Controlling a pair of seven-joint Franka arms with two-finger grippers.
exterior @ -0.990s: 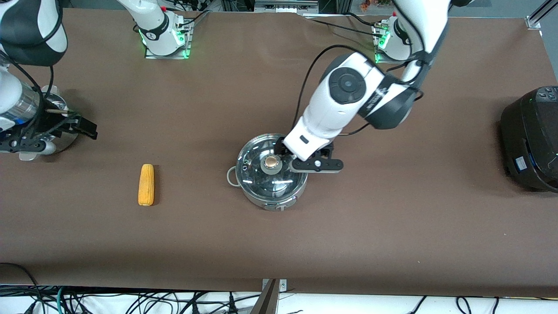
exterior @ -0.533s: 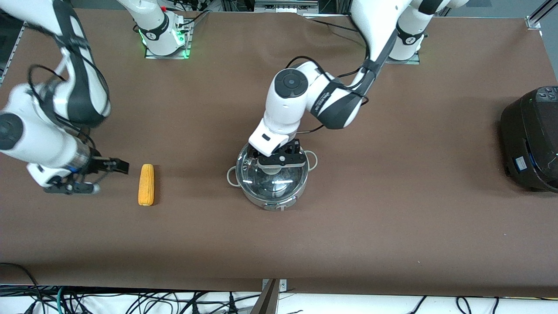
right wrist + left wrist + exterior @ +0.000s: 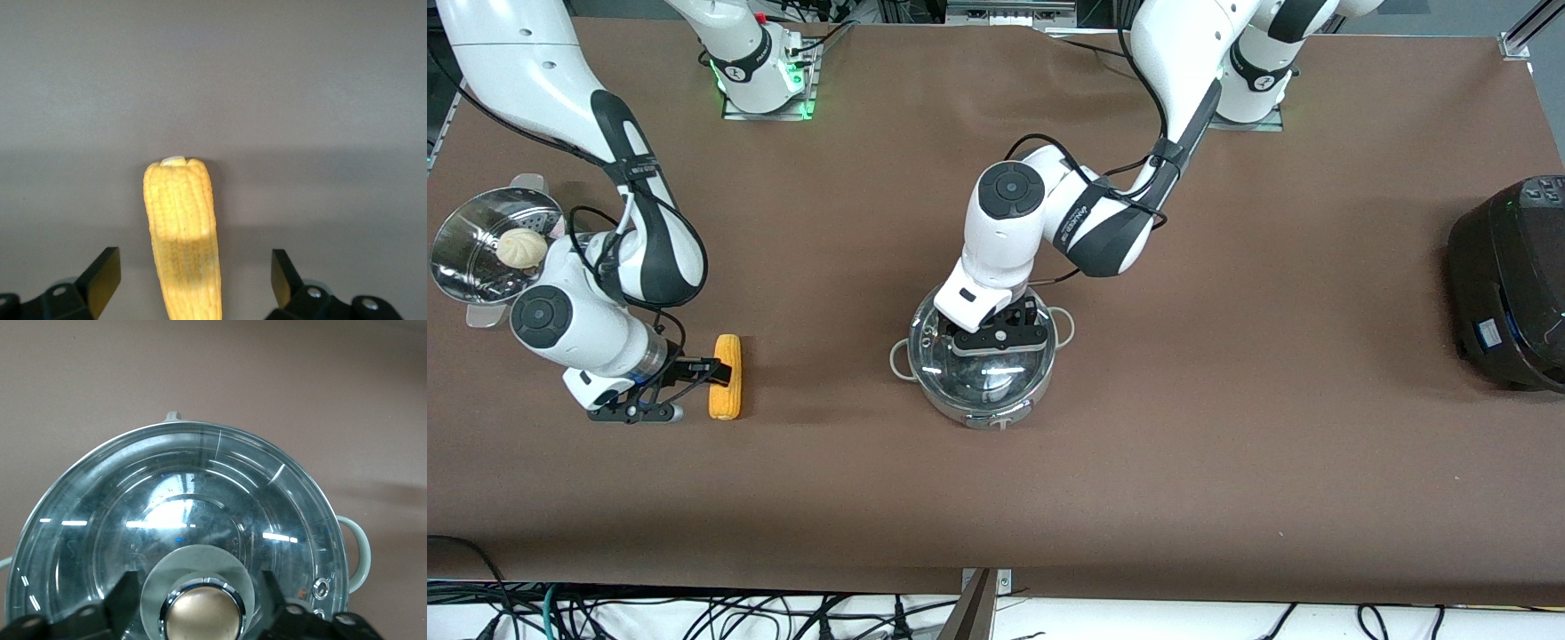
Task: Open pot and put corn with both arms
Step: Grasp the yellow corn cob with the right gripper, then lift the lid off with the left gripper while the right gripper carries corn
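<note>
My right gripper grabs the corn, a long cob [image 3: 727,348], around its middle [image 3: 733,378] next, to guard against tipping.
The steel pot [image 3: 996,415] stands mid-table with its glass lid [image 3: 980,380] on. My left gripper [image 3: 999,338] is low over the lid's middle and hides the knob in the front view. In the left wrist view the tan knob [image 3: 202,618] sits between the open fingers [image 3: 122,603], with a gap on each side, above the lid [image 3: 200,487]. The corn [image 3: 726,400] lies toward the right arm's end of the table. My right gripper [image 3: 713,372] is open at the cob. In the right wrist view the corn [image 3: 181,213] lies between the spread fingers [image 3: 101,275], untouched.
A perforated steel steamer basket [image 3: 463,267] with a pale bun [image 3: 522,245] stands at the right arm's end of the table. A large black rice cooker [image 3: 1512,284] stands at the left arm's end.
The right arm swung from the steamer basket to the corn, and its open fingers now straddle the cob. The left gripper moved from beside the knob to over it and came lower.
</note>
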